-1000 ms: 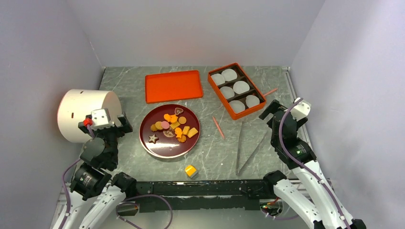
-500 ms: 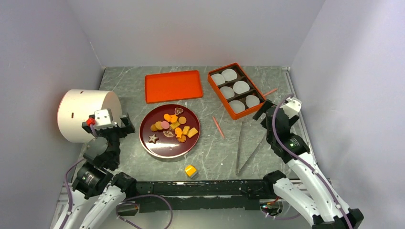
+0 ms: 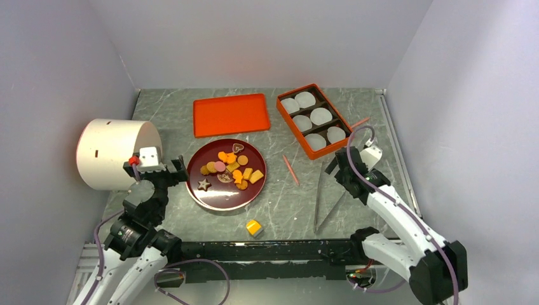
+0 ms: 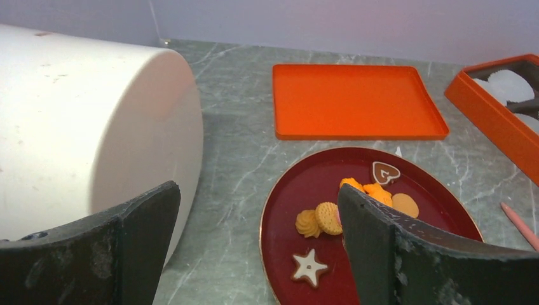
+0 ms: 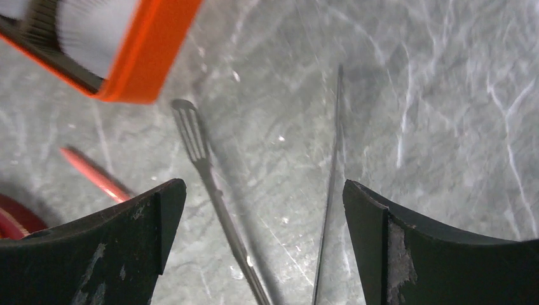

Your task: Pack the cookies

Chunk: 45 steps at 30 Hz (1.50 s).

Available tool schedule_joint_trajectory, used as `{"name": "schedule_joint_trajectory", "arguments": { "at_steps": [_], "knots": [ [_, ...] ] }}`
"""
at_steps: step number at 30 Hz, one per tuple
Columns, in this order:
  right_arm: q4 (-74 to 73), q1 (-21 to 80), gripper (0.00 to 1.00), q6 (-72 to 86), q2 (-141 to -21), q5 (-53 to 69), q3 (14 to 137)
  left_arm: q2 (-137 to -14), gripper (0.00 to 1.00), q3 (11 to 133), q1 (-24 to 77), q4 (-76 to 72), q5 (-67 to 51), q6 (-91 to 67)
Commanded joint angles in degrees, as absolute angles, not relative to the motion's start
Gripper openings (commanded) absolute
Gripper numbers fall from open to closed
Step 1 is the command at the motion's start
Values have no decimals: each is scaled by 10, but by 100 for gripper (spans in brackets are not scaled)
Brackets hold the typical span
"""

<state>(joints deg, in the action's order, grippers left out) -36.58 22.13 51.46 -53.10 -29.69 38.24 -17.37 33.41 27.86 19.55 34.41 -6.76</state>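
The metal tongs should be grabbed next by my right gripper, by the middle of the tongs' thin arm (image 3: 332,211) (image 5: 330,190). The tongs' tips will then stay free to pinch cookies.
The cookies (image 3: 230,168) lie in a heap on a dark red plate (image 3: 197,190), mostly orange and yellow, with a star and a heart among them. The left wrist view shows them (image 4: 318,219) on the plate (image 4: 270,222). My left gripper (image 3: 159,170) is open and empty at the plate's left edge, its jaws (image 4: 260,254) spanning the rim. The orange box (image 3: 284,114) with white paper cups stands at the back right. My right gripper (image 3: 339,170) is open and empty, low over the metal tongs (image 3: 318,203), and both tong arms (image 5: 210,165) lie between its jaws (image 5: 267,254).
A white cylinder (image 3: 114,152) lies left of my left gripper, close to its left finger (image 4: 136,241). An orange lid (image 3: 231,114) lies behind the plate. There are pink sticks (image 3: 290,169) right of the plate and a yellow cube (image 3: 253,227) near the front. The box corner (image 5: 146,51) is near my right gripper.
My right gripper has swung left and down from beside the box to over the tongs. My left gripper has moved right, toward the plate's edge.
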Motion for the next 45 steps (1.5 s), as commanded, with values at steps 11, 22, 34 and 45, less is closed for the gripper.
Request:
{"name": "schedule_joint_trajectory", "arguments": {
  "at_steps": [11,22,34,45],
  "knots": [
    [-307,171,76,543,-650,-191,318,-171,99,317,280,165,285,-78],
    [-302,170,25,516,-659,-195,324,-183,99,320,280,137,177,-82],
    [-319,172,0,404,-609,-173,390,-286,99,343,280,108,60,-195],
    [-302,253,0,364,-657,-135,495,-388,99,365,280,67,-48,-321]
  ]
}}
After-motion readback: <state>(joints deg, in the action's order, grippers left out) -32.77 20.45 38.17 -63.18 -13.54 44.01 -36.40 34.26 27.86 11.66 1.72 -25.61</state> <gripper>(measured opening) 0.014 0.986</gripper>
